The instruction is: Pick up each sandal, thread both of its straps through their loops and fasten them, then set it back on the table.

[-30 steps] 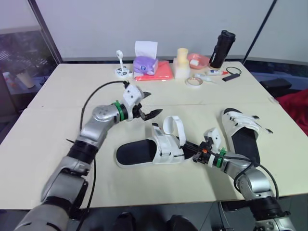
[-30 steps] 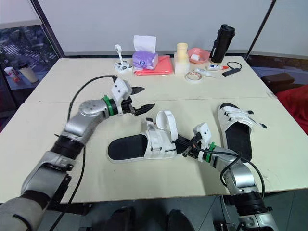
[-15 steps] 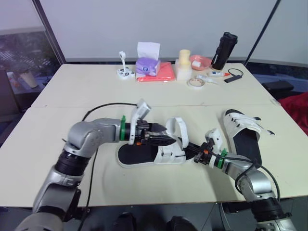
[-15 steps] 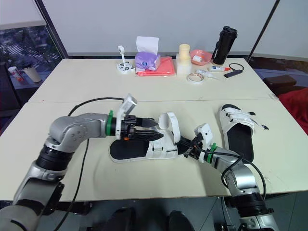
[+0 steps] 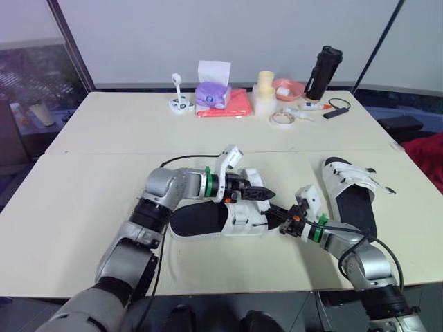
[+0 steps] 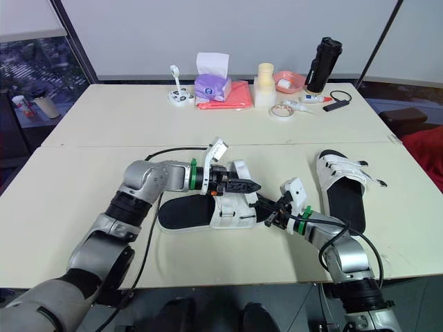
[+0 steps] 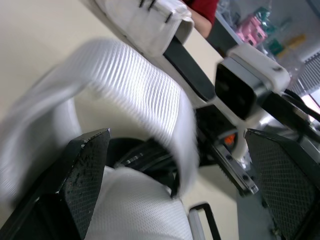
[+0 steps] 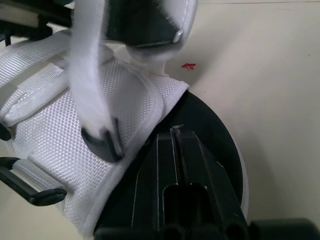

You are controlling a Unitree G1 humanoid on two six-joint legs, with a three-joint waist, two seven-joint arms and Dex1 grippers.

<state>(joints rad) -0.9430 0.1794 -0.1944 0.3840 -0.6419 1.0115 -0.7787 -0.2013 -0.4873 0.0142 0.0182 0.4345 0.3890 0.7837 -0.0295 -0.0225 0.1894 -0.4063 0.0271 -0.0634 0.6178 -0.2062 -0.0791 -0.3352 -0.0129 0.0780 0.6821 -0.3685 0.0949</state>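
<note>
The white strap arches up slack above the sandal's upper [image 5: 242, 219]. My left gripper next needs to grab the strap by its hanging free end [image 5: 264, 205] to thread it.
A white sandal with a black sole [image 5: 197, 220] lies at mid-table, near the front edge. Its loose white strap [image 7: 145, 85] arches up over the upper. My left gripper [image 5: 253, 193] hovers over the upper, open, one finger [image 7: 85, 170] on each side of that strap. My right gripper [image 5: 281, 222] lies low over the table, shut and empty, pressing down on top of the sandal's sole at the end nearest it. The second sandal [image 5: 351, 195] rests to the right, its straps lying across it.
Along the far edge stand a purple tissue box [image 5: 210, 93] on a pink cloth [image 5: 230, 104], a cream container [image 5: 263, 91], a pink bowl [image 5: 286, 88], a black bottle [image 5: 322, 63] and a tape roll [image 5: 279, 119]. A black cable [image 5: 173, 162] trails from my left arm.
My left arm swung from the back left over to the sandal and reached along it; its fingers now straddle the raised strap. The right gripper kept its place.
</note>
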